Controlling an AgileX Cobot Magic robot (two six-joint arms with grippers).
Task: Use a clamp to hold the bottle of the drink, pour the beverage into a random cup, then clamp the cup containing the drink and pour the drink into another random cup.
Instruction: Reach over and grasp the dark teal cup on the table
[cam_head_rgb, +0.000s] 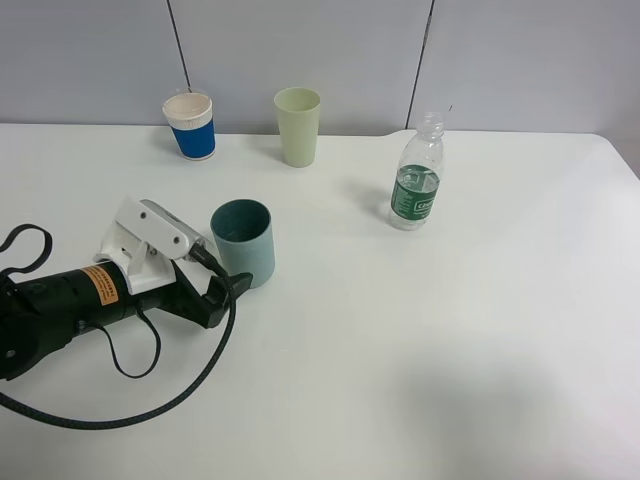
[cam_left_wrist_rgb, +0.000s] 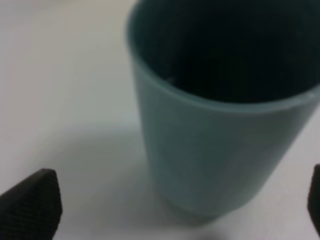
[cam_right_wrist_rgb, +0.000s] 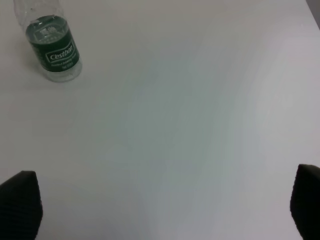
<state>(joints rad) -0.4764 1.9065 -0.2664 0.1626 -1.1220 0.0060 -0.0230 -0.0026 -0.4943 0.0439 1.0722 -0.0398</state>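
Observation:
The teal cup should next be grabbed by its side (cam_head_rgb: 248, 258) with my left gripper. Its rim then stays free to pour into the paper cup (cam_head_rgb: 191, 127).
A teal cup (cam_head_rgb: 243, 240) stands upright left of the table's middle. My left gripper (cam_head_rgb: 222, 285) is open just in front of it, with its fingertips not yet around the cup. In the left wrist view the cup (cam_left_wrist_rgb: 220, 125) fills the frame ahead of the open left gripper (cam_left_wrist_rgb: 172, 207); they do not touch. A clear drink bottle with a green label (cam_head_rgb: 416, 185) stands upright at the back right. It shows far off in the right wrist view (cam_right_wrist_rgb: 52, 47). My right gripper (cam_right_wrist_rgb: 162, 205) is open and empty above bare table.
A pale green cup (cam_head_rgb: 297, 125) and a blue-and-white paper cup (cam_head_rgb: 190, 125) stand upright along the back of the white table (cam_head_rgb: 450, 350). The left arm's black cable (cam_head_rgb: 150, 400) loops over the table at the front left.

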